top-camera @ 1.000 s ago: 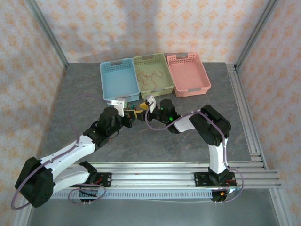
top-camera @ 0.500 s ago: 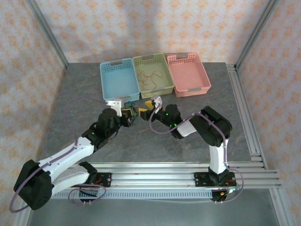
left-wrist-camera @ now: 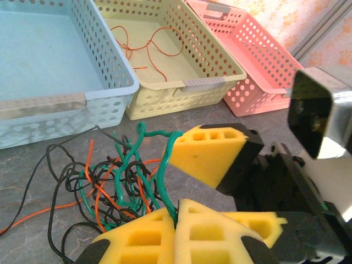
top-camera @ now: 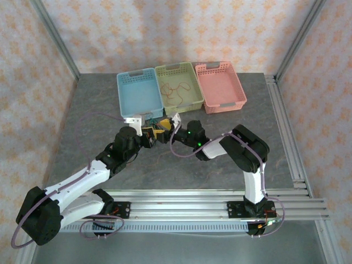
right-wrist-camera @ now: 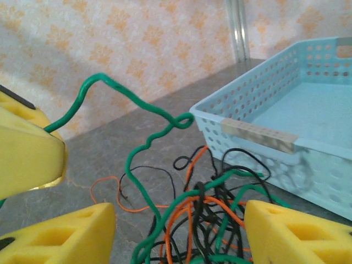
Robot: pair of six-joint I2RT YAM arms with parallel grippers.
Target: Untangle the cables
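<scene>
I need to grab the knot's bundled cables next with my right gripper to untangle the cables, and leave the rising green cable free for my left gripper.
The cables form a small knot of black, red-orange and green wires on the grey table, just in front of the blue basket. My left gripper is shut on a green cable that rises out of the knot. My right gripper is open, and its yellow fingers stand on either side of the knot. A green strand arches up towards the left gripper's pad. From above, both grippers meet at the tangle.
Three baskets stand in a row behind: the blue one, a yellow-green one with a loose red-orange wire in it, and a pink one. Aluminium rails run along the right and near edges.
My right gripper drew back to the right, then came in again to the left over the knot. The left gripper has kept its hold on the green cable and shifted slightly.
</scene>
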